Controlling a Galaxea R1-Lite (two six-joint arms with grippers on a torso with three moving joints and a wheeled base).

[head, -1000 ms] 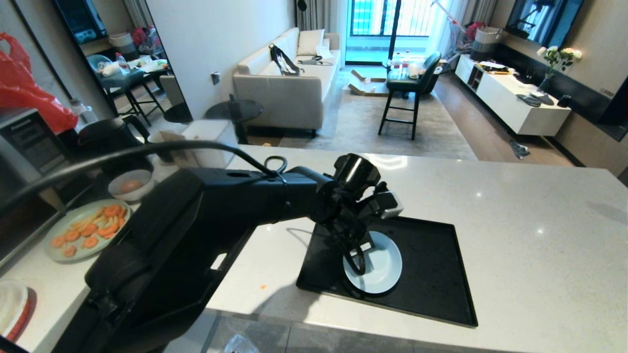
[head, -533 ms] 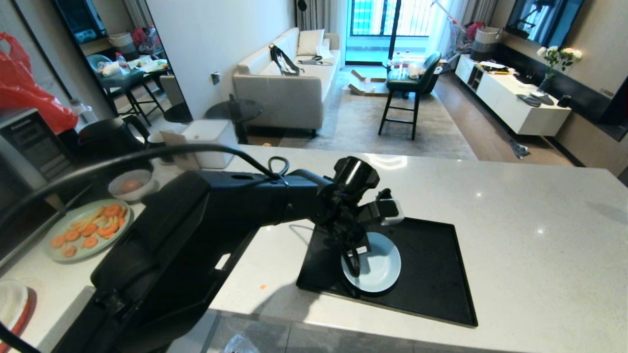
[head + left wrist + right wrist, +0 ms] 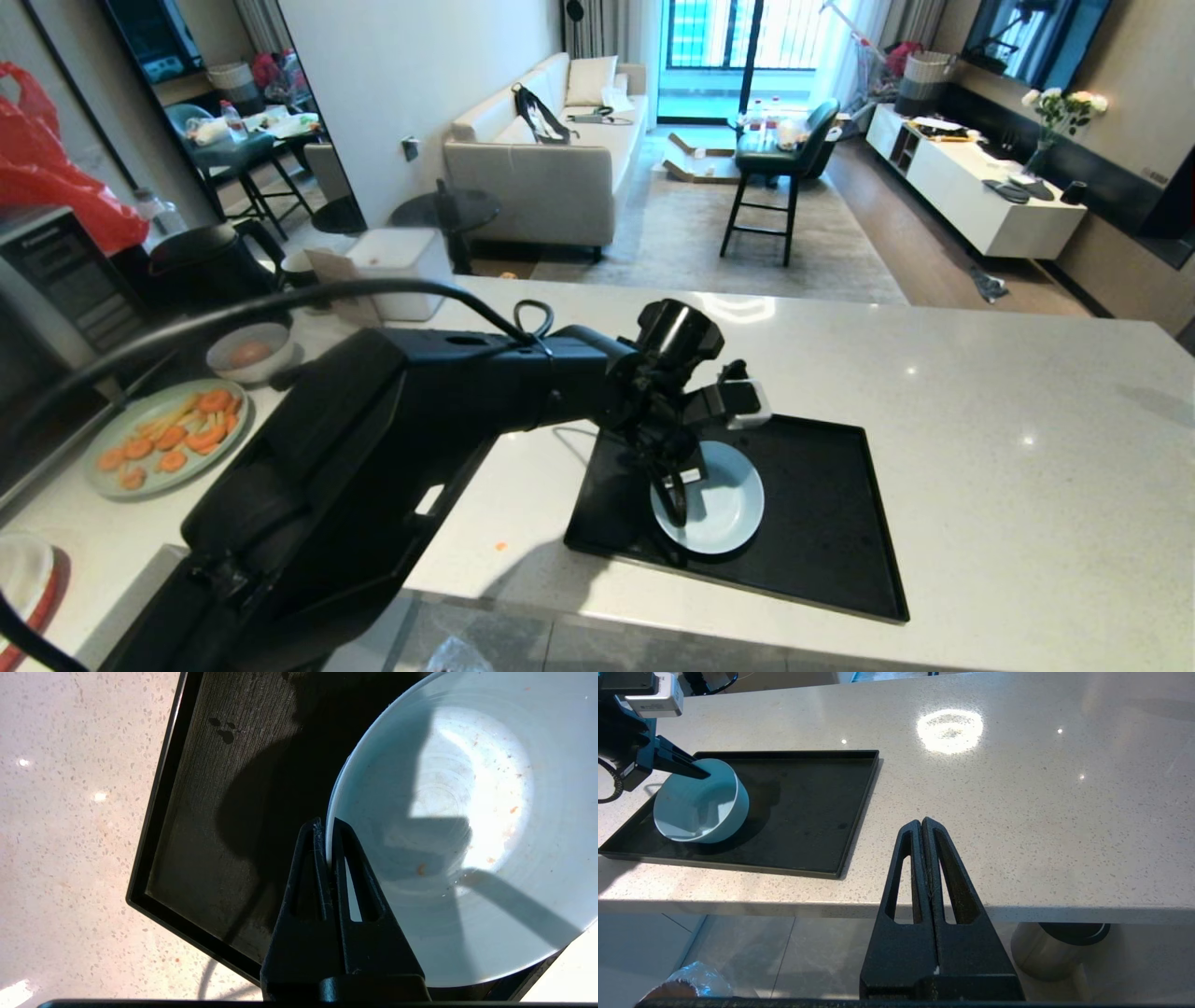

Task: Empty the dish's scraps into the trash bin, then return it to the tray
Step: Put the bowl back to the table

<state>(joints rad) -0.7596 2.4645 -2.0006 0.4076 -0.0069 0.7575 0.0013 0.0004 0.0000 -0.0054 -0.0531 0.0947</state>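
The dish's raised rim (image 3: 763, 504) casts a wide shadow on the black tray (image 3: 822, 523), so the left gripper should keep holding the dish and move about 3 cm toward the tray's left edge first, then let go once the dish lies flat.
The dish (image 3: 724, 504), a small light blue bowl, sits tilted on the left part of the black tray (image 3: 822, 523). My left gripper (image 3: 674, 499) is shut on the dish's left rim, one finger inside and one outside. In the left wrist view the gripper (image 3: 325, 826) pinches the rim of the dish (image 3: 467, 835) above the tray (image 3: 201, 826). The scraps are out of view; only tiny orange specks cling to the dish's inside. The trash bin (image 3: 686, 984) with its crinkly liner shows on the floor below the counter edge. My right gripper (image 3: 922, 823) is parked shut, low in front of the counter.
A pale green plate (image 3: 163, 434) with carrot slices and a greyer bowl (image 3: 247, 355) stand at the counter's left end. A steel cylinder (image 3: 1057, 947) stands on the floor under the counter's edge. A small orange bit (image 3: 501, 546) lies on the counter left of the tray.
The left wrist has rolled a little with the dish still in its grip, and the dish lies slightly flatter on the tray. The right arm has not moved.
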